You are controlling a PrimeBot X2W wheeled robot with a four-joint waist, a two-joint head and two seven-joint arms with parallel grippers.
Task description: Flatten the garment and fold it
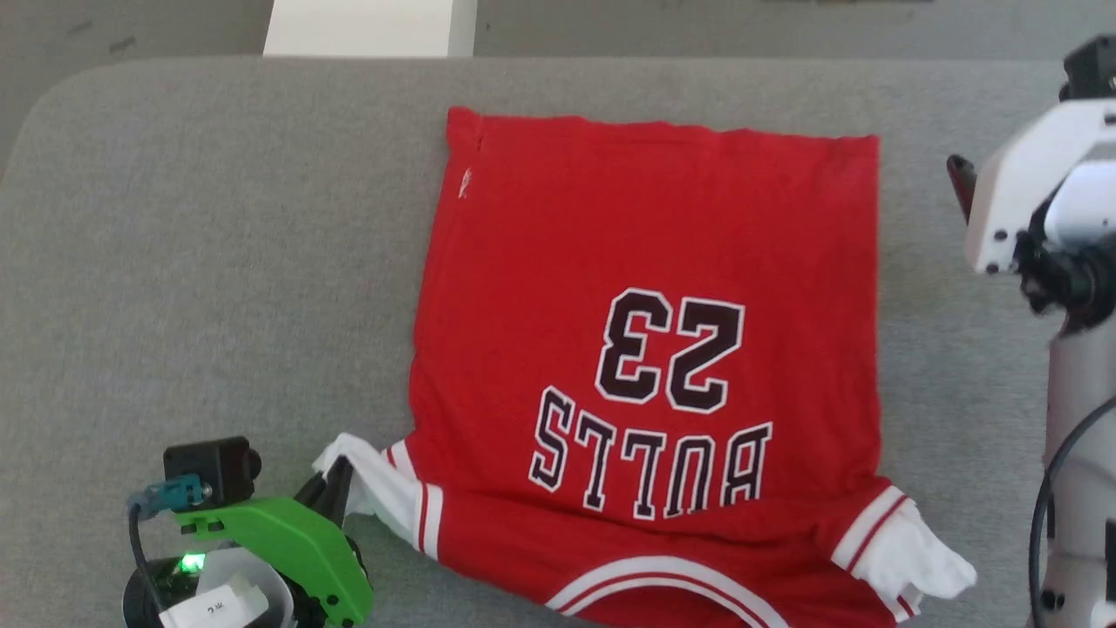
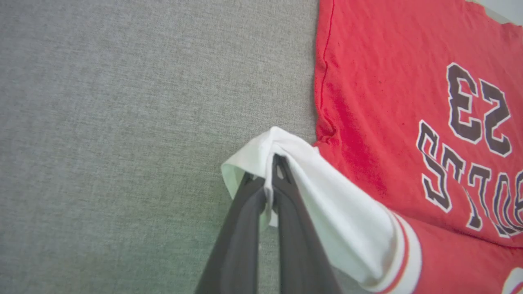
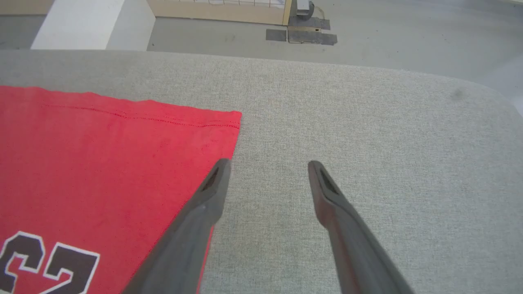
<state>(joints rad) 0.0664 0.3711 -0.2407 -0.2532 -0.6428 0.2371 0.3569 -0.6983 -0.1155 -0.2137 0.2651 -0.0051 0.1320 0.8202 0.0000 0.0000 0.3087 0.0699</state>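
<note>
The garment's red body (image 1: 659,230) is lying flat. So my right gripper should next grab the garment by its hem corner (image 1: 871,143), where loose edges meet.
The garment (image 1: 645,262) lies spread on the grey table, red side up with the black "BULLS 23" lettering upside down toward me. Its white sleeves stick out at the near left and near right. My left gripper (image 1: 336,484) is shut on the tip of the near-left white sleeve (image 2: 327,196), which drapes over its fingers (image 2: 286,204). My right gripper (image 3: 267,173) hangs open above the table, just off the garment's (image 3: 102,163) far right corner, with nothing between its fingers. In the head view a tip of it (image 1: 959,179) peeks past the white wrist.
The grey fabric table (image 1: 218,262) extends wide to the left of the garment and in a narrower strip on the right. Beyond its far edge lie a grey floor and a white panel (image 1: 370,26). The right arm's white housing (image 1: 1037,192) stands at the right edge.
</note>
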